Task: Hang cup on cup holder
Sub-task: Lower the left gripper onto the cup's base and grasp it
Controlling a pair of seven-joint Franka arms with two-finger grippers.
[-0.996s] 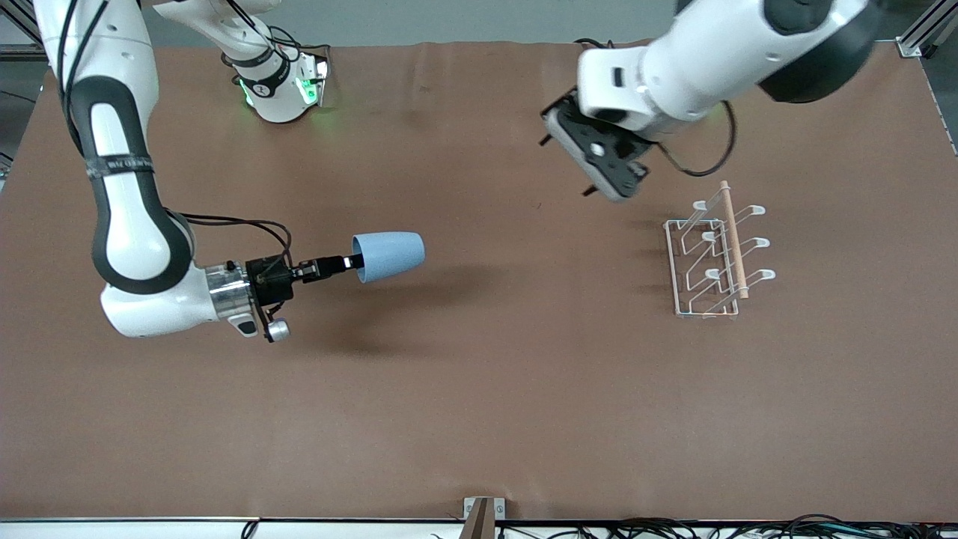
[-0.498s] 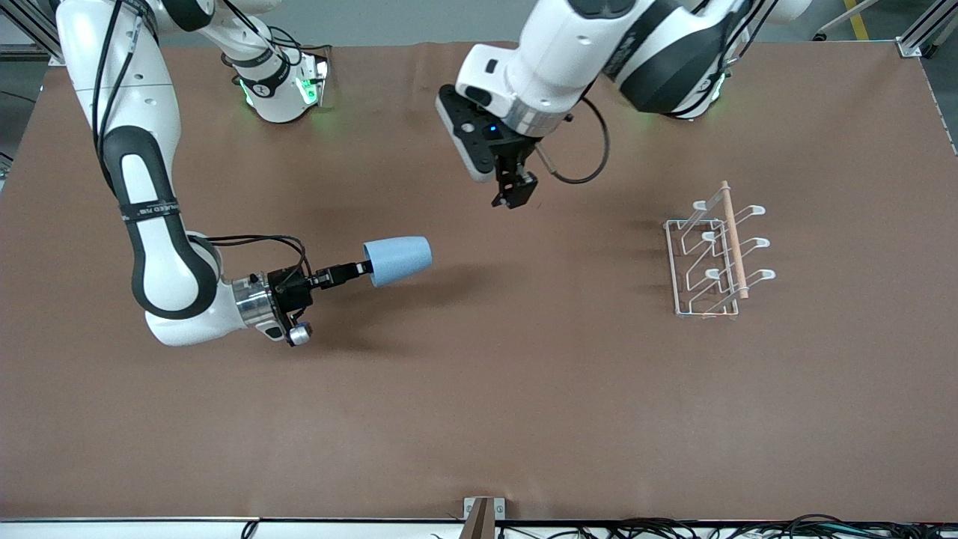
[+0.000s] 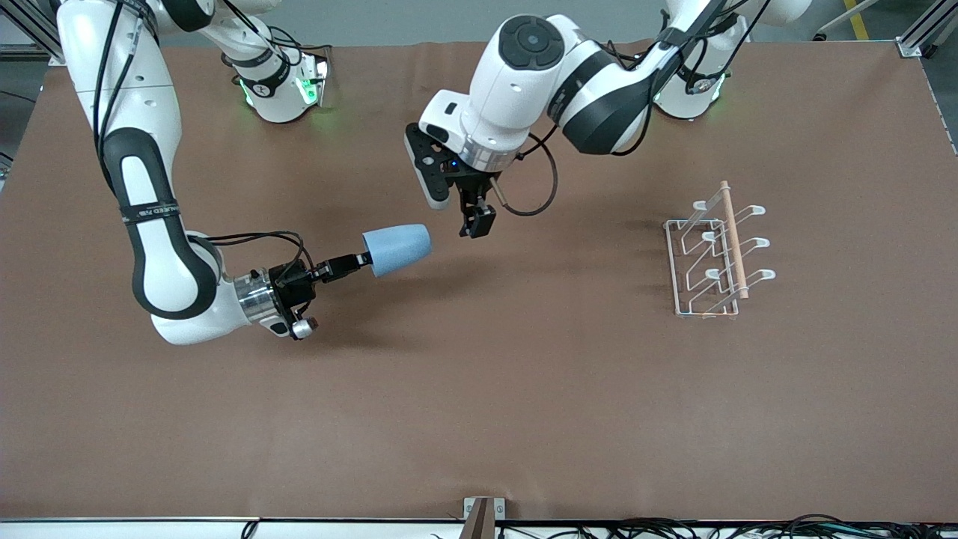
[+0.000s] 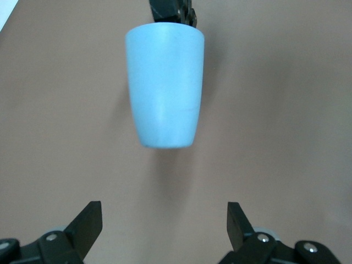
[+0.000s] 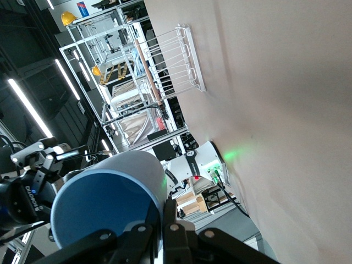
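Observation:
The light-blue cup should next be grabbed by its closed bottom with my left gripper. Its open rim then stays free to go over the cup holder's hook.
My right gripper is shut on the rim of the light-blue cup and holds it on its side above the table, its closed bottom pointing toward the left arm's end. In the right wrist view my fingers pinch the rim of the cup, whose dark blue inside shows. My left gripper hangs open and empty in the air just beside the cup's bottom. In the left wrist view the cup lies ahead of my open left gripper. The white wire cup holder with its wooden rod stands on the table toward the left arm's end.
The brown table carries nothing else. The arm bases stand along its edge farthest from the front camera. The cup holder also shows in the right wrist view.
My left arm has swung from near the cup holder toward the cup and come down beside its bottom. My right gripper has shifted the cup slightly and tilted it.

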